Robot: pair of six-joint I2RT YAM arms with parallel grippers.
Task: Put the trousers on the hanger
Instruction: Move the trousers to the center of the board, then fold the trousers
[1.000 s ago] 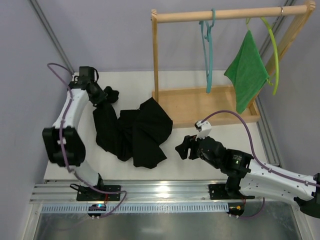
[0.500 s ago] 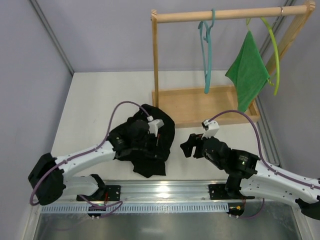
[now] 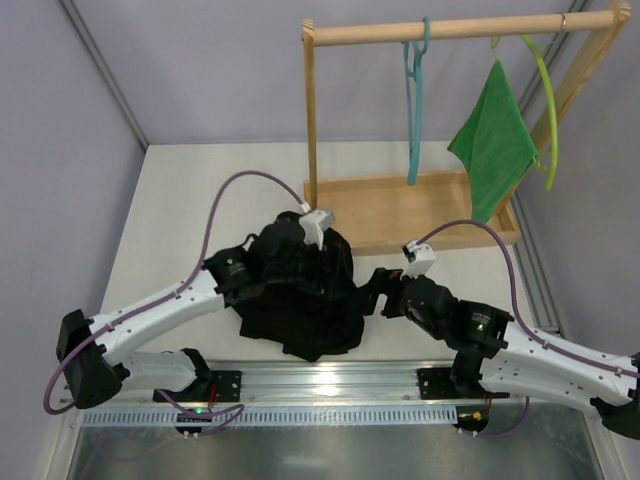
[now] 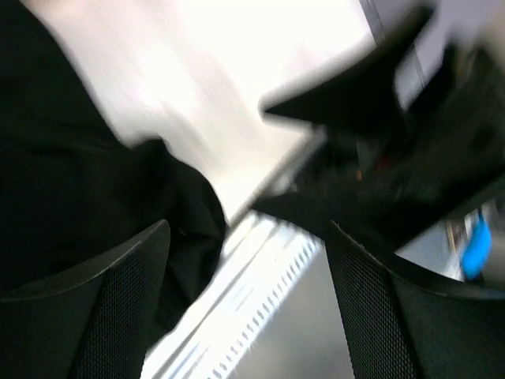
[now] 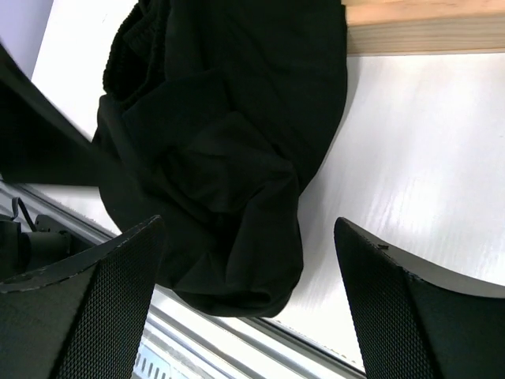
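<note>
The robot's left gripper should reach for the black trousers and grab them by the gathered waistband (image 3: 344, 303) (image 4: 162, 175), so the legs stay free to be straightened for the hanger.
The black trousers (image 3: 300, 300) lie bunched in a heap on the white table, in front of the wooden rack. My left gripper (image 3: 308, 262) hovers over the heap, hard to pick out against the black cloth. In the blurred left wrist view it (image 4: 245, 308) stands open with nothing between its fingers, and the trousers (image 4: 71, 174) are to its left. My right gripper (image 3: 376, 293) is open just right of the heap. It (image 5: 248, 300) faces the trousers (image 5: 213, 158) without touching them. The teal hanger (image 3: 414, 100) hangs from the rack's rail, apart from both grippers.
A wooden rack with a top rail (image 3: 470, 27) and a tray base (image 3: 430, 210) stands at the back right. A green cloth (image 3: 493, 140) hangs there on a yellow-green hanger (image 3: 547, 110). An aluminium rail (image 3: 330, 380) runs along the near edge.
My left arm swung from the back left to the middle, pulling the trousers into a heap, then opened its gripper. The right gripper opened wider and edged toward the heap.
</note>
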